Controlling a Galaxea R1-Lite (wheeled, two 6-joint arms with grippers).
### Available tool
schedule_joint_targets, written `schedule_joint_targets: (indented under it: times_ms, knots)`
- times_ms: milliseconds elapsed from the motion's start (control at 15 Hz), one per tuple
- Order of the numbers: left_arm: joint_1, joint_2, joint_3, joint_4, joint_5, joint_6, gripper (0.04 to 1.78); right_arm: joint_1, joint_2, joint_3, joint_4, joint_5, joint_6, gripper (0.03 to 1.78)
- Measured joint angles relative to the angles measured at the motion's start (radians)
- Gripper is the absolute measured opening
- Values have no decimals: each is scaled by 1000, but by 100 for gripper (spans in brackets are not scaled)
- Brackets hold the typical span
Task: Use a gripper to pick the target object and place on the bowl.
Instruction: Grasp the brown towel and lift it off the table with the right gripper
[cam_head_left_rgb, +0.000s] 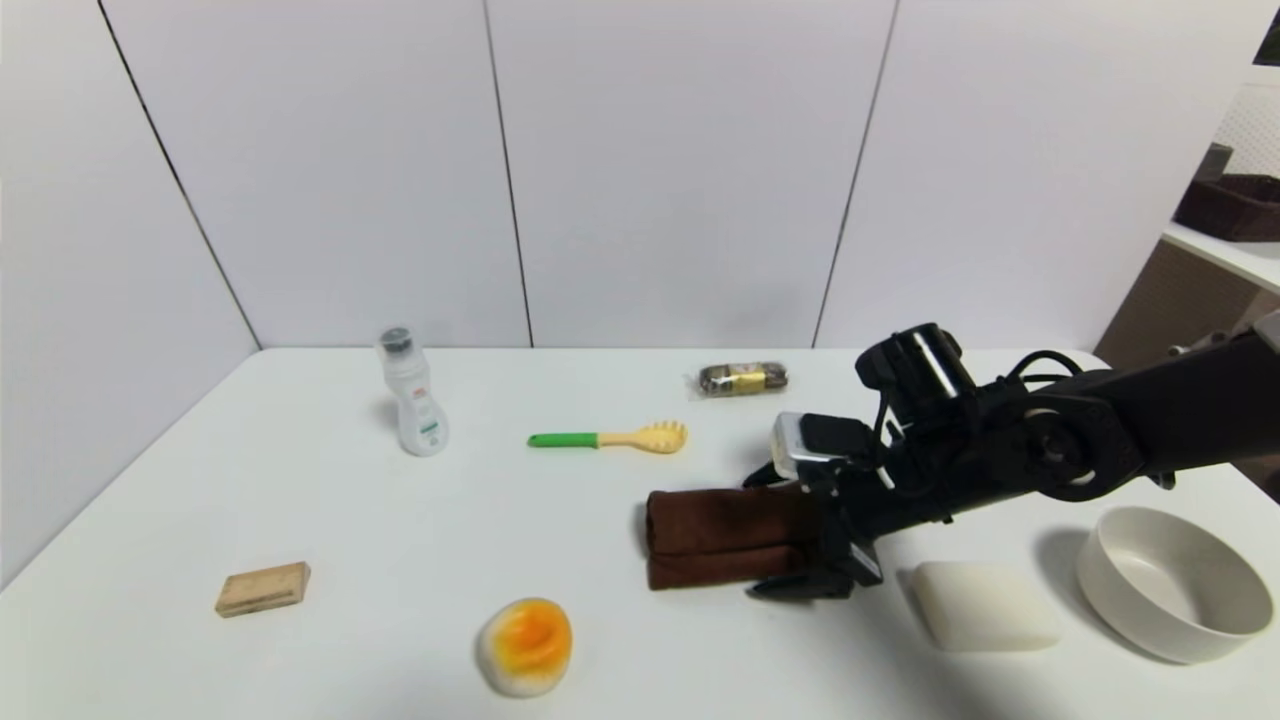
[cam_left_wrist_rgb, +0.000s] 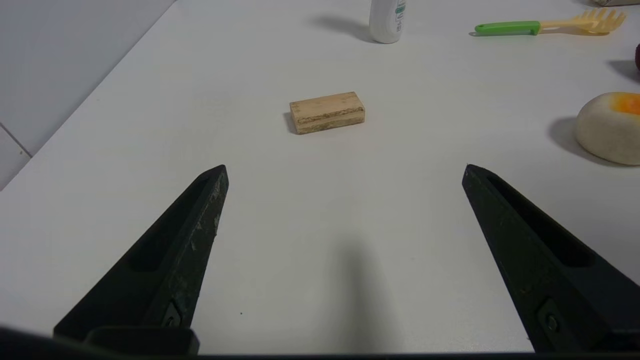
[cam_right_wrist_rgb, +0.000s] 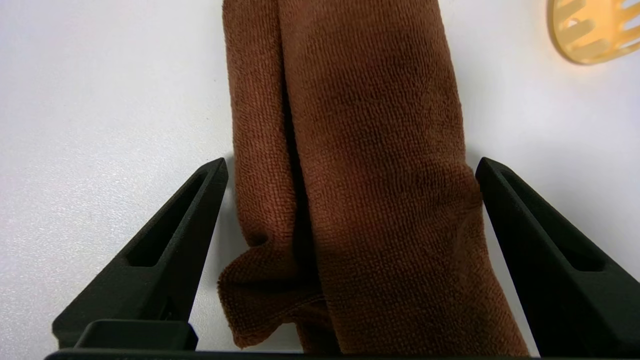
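My right gripper should next take hold of the dark brown folded towel by its end (cam_head_left_rgb: 801, 528) to put the towel on the bowl (cam_head_left_rgb: 1110, 590).
The dark brown folded towel (cam_head_left_rgb: 710, 535) lies on the white table at centre right. My right gripper (cam_head_left_rgb: 790, 535) is low at the towel's right end, open, with one finger on each side of the bundle. In the right wrist view the towel (cam_right_wrist_rgb: 370, 100) fills the gap of the right gripper (cam_right_wrist_rgb: 350, 165), and both black fingers stand close to its sides. The off-white bowl (cam_head_left_rgb: 1110, 590) stands empty at the table's front right, right of the gripper. My left gripper (cam_left_wrist_rgb: 345, 170) is open and empty above bare table at the front left; it is out of the head view.
A white soap-like block (cam_head_left_rgb: 985, 605) lies between towel and bowl. A wooden block (cam_head_left_rgb: 263, 588) and a yellow-white round object (cam_head_left_rgb: 526, 645) lie at the front left. A white bottle (cam_head_left_rgb: 410, 395), a green-handled pasta spoon (cam_head_left_rgb: 610, 438) and a wrapped packet (cam_head_left_rgb: 743, 379) lie farther back.
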Motion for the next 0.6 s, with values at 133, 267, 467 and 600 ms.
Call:
schedule_joint_targets:
  times_ms: [133,267,467,600]
  knots:
    - [0,0,0,0,0,0,169,-1,8,-9,1,0,1,129]
    - [0,0,0,0,1,0,169,-5,12,-15,6,-4,-1,101]
    - [0,0,0,0,0,0,169,-9,9,-22,33,-4,-6,69]
    - [0,0,0,0,1,0,169,-10,-2,-23,45,-6,-4,22]
